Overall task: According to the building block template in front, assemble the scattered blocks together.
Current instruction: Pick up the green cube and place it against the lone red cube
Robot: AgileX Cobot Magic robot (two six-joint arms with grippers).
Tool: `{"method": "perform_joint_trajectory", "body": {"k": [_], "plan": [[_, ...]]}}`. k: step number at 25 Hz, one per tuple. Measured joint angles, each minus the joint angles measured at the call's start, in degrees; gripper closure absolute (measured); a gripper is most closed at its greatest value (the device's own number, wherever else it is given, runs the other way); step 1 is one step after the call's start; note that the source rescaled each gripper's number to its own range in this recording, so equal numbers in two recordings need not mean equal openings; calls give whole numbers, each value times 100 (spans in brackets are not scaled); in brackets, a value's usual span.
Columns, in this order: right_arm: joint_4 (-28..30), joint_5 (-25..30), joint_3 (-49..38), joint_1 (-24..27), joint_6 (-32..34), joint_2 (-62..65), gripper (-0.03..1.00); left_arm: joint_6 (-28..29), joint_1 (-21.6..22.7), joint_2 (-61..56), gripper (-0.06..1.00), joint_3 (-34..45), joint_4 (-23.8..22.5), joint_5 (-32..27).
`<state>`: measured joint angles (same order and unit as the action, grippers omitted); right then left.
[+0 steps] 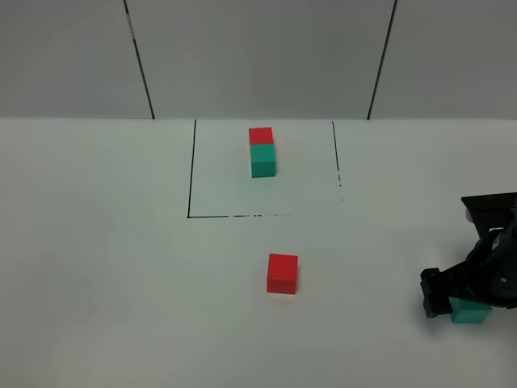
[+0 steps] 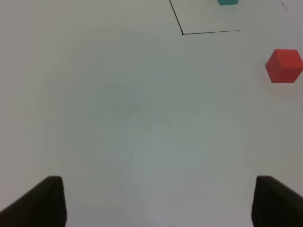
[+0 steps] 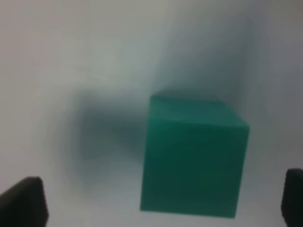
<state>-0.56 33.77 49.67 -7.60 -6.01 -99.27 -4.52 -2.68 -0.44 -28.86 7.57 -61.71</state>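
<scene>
My right gripper should go lower before it closes on the teal-green cube. Its fingers are above the teal-green cube's top side (image 3: 194, 170).
The building block template (image 1: 262, 151), a red cube joined to a teal-green cube, stands inside a black-lined rectangle at the back; its teal edge shows in the left wrist view (image 2: 227, 2). The scattered red cube (image 1: 282, 273) sits alone at mid-table and also shows in the left wrist view (image 2: 284, 65). The scattered teal-green cube (image 1: 470, 312) sits at the right edge, partly hidden under my right gripper (image 1: 464, 299). In the right wrist view that gripper (image 3: 161, 203) is open, jaws wide on either side of the teal cube (image 3: 191, 156). My left gripper (image 2: 158, 203) is open and empty over bare table.
A black-lined rectangle (image 1: 191, 178) marks the template area on the white table (image 1: 121, 267). A grey panelled wall (image 1: 258, 56) stands behind the table.
</scene>
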Motion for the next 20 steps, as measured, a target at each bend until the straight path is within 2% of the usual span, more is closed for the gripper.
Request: {"method": "perform_joint_trajectory", "body": {"k": [7,17,20], "plan": [[56,-301,7,0,24,-552,-1,0,0,0,27,0,0,0],[260,-442,62,0,601,-762,20,0,0,0,27,0,5,0],[287,-447,69,-6,722,-764,31,0,0,0,27,0,5,0]]}}
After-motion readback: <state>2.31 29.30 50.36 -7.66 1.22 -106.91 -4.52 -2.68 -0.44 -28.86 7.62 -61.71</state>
